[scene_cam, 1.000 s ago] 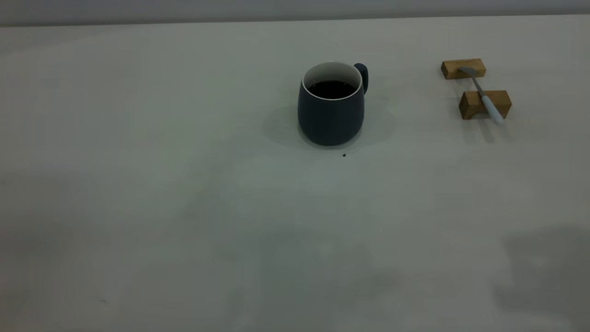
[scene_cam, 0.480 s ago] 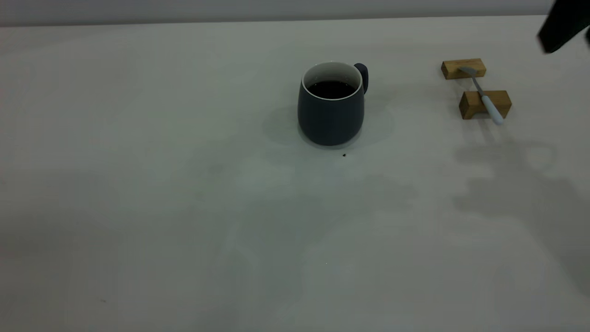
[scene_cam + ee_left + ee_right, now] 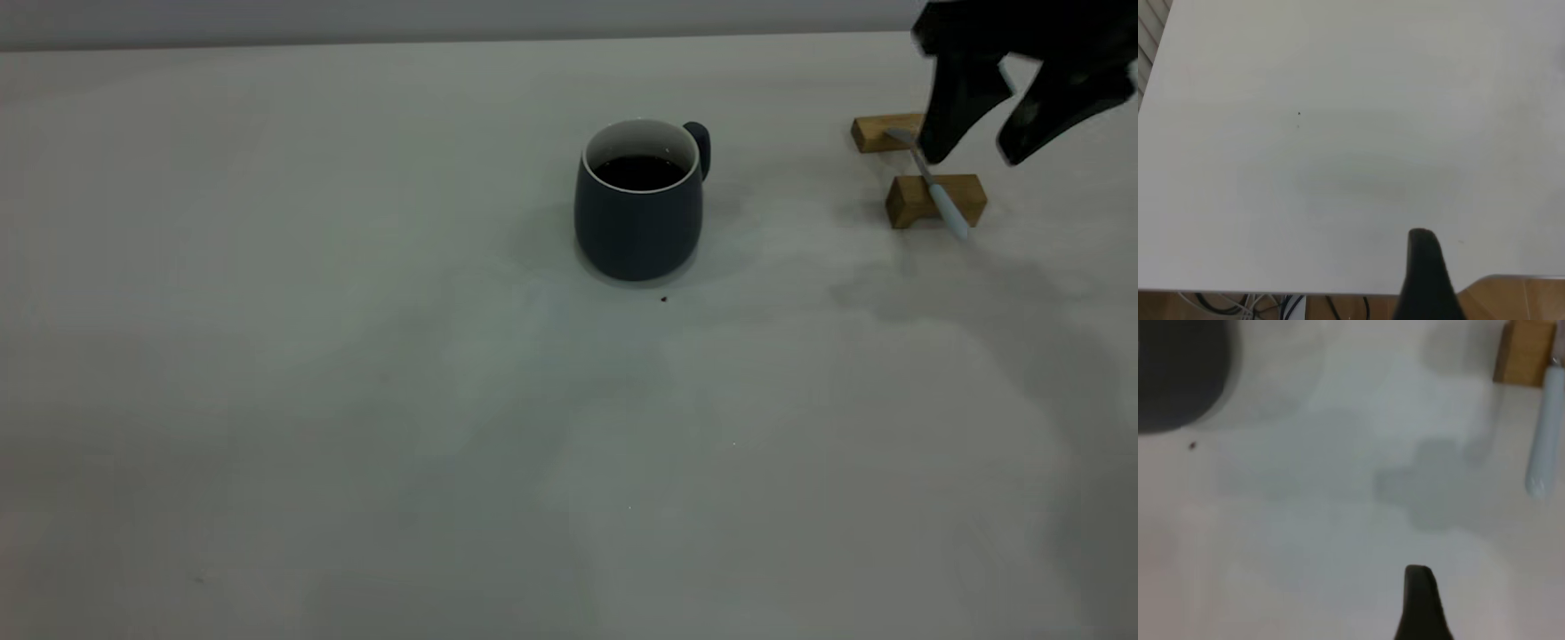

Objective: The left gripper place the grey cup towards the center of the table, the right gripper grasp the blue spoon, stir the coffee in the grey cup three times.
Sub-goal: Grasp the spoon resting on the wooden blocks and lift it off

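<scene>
I need to stir the coffee in the grey cup [image 3: 638, 222] with the blue spoon, so my right gripper should next grab the spoon by its pale handle [image 3: 949, 210].
The grey cup [image 3: 638, 222] stands upright near the middle of the table [image 3: 356, 400], handle to the back right, with dark coffee [image 3: 638, 172] inside. The blue spoon [image 3: 944, 206] lies across two wooden blocks at the far right, with its pale handle toward the front. My right gripper [image 3: 969, 158] hangs open just above the spoon, one finger over its neck, and holds nothing. In the right wrist view the cup [image 3: 1178, 380] and spoon handle [image 3: 1545, 447] show beyond one finger [image 3: 1421, 600]. My left gripper is outside the exterior view; its wrist view shows one finger [image 3: 1425, 267] over bare table.
Two tan wooden blocks [image 3: 880, 132] [image 3: 911, 203] carry the spoon. A tiny dark speck [image 3: 663, 299] lies just in front of the cup. The table's near edge [image 3: 1271, 291], with cables below it, shows in the left wrist view.
The right gripper came in from the upper right and dropped over the spoon and blocks, its shadow sliding with it. Cup and spoon have not moved.
</scene>
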Robot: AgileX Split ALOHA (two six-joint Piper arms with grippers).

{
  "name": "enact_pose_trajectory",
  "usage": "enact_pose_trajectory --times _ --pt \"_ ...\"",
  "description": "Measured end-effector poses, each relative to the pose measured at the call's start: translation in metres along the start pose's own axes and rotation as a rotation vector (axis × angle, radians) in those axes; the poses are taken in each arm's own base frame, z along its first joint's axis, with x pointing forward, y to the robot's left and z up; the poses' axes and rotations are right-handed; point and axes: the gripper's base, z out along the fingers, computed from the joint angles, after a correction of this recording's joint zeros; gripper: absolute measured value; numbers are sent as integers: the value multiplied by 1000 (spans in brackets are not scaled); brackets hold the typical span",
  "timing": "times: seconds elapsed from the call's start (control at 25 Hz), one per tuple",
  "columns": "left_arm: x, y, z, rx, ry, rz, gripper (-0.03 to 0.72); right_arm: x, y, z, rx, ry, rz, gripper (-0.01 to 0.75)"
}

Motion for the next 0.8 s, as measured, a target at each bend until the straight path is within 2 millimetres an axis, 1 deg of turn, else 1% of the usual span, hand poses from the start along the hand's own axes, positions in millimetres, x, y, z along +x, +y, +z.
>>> enact_pose_trajectory --times 0.08,0.28,0.4,0.52,0.8 --pt "0 0 0 0 0 0 585 -5 -3 15 0 17 1 580" --pt "0 0 0 0 0 0 585 -16 -9 40 23 34 -34 580" --pt "0 0 0 0 0 0 585 -17 -13 54 35 54 -39 580" --pt "0 0 0 0 0 0 585 -15 -17 64 56 73 -39 580" --pt "0 0 0 0 0 0 585 -13 -27 76 81 56 -27 580"
